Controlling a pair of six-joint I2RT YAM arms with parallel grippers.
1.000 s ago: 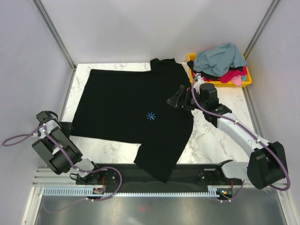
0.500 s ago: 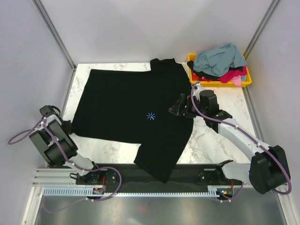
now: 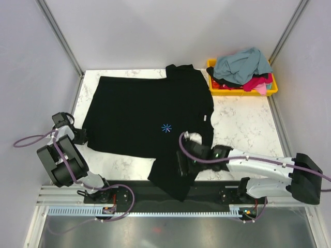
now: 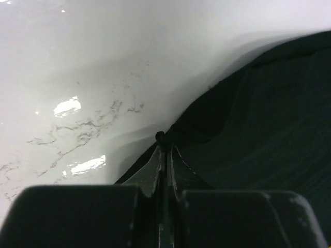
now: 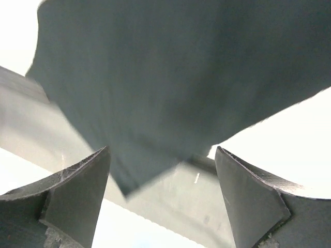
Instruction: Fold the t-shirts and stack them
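Note:
The black t-shirt's near hanging part should be grabbed by its end (image 3: 179,195) (image 5: 128,178) next with my right gripper. Then that side can be folded over the t-shirt.
A large black t-shirt (image 3: 145,113) with a small light-blue starburst mark (image 3: 166,128) lies spread on the marble table (image 3: 243,124). Its near corner hangs over the front edge. My left gripper (image 3: 80,135) is at the shirt's left edge. In the left wrist view the left gripper (image 4: 164,147) is shut, with a bunch of the black cloth (image 4: 258,119) pinched at its tips. My right gripper (image 3: 181,164) hovers over the shirt's near hanging part. In the right wrist view the right gripper (image 5: 161,151) is open, with the cloth corner (image 5: 181,77) just beyond its fingers (image 5: 77,191).
A yellow plastic bin (image 3: 272,91) stands at the back right corner, heaped with grey-blue (image 3: 243,64), magenta-red (image 3: 257,82), pink (image 3: 262,89) and black shirts. Grey walls close in on the table at the left, right and back. A black rail (image 3: 155,190) runs along the front edge.
The left gripper has shut on the shirt's left edge and shifted slightly away from me. The right arm swung from the shirt's right side down to its near hanging corner.

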